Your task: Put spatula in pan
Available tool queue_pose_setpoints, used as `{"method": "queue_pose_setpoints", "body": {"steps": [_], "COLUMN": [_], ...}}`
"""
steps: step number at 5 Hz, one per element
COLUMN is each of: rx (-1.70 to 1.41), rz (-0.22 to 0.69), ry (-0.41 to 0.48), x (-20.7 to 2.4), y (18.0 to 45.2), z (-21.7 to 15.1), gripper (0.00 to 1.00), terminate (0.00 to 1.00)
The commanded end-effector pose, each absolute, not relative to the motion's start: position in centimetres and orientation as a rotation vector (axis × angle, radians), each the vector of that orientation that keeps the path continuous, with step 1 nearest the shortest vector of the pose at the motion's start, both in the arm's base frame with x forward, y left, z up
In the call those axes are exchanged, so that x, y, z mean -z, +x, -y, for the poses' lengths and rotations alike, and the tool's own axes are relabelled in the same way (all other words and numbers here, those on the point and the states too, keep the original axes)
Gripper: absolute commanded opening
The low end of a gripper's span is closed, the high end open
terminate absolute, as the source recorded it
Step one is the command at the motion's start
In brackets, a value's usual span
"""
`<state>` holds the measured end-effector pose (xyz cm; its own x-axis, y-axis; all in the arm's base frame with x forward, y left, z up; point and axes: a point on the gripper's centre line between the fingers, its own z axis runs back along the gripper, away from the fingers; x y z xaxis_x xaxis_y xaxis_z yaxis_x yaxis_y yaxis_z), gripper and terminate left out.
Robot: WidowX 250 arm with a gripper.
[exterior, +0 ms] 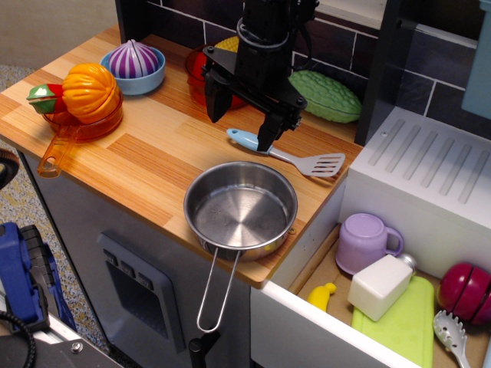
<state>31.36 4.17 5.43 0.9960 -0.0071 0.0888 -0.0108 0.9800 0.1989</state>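
My gripper grabs the spatula by its light blue handle (244, 139) next. Then my gripper puts the spatula in the pan (241, 209).
The spatula (288, 155) lies flat on the wooden counter, light blue handle to the left, slotted pale blade to the right. The shiny steel pan (241, 209) sits just in front of it at the counter's front edge, empty, its wire loop handle hanging over the front. My black gripper (242, 121) hangs over the counter above the spatula's handle end, open and empty. One finger (268, 130) ends close above the handle; the other is to the left, clear of it.
An orange see-through pot (80, 123) holding a toy pumpkin stands at the left. A blue bowl (134, 73) with a purple onion is behind it. A green bumpy vegetable (326, 96) lies behind the spatula. A white box with a grooved top (430, 180) and an open drawer (399, 299) of toys are at the right.
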Motion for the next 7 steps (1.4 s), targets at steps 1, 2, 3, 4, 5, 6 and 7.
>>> {"method": "queue_pose_setpoints", "body": {"steps": [1,2,3,4,5,6,7], "rx": [-0.002,0.172,0.363,0.511,0.617,0.641,0.684], "rz": [0.089,0.111,0.146,0.188,0.24,0.264,0.284], "ry": [0.201,0.227,0.236,0.212,0.164,0.158,0.134], "x": [-5.4,-6.3,-7.1,-7.2,-6.1,-5.1,-4.1], "y": [31.4,32.6,33.9,34.5,34.5,34.3,34.1], "z": [-4.2,-4.7,-5.2,-5.8,-6.3,-6.4,-6.6], "gripper": [1.0,1.0,1.0,1.0,1.0,1.0,1.0], "terminate": [0.0,0.0,0.0,0.0,0.0,0.0,0.0]}}
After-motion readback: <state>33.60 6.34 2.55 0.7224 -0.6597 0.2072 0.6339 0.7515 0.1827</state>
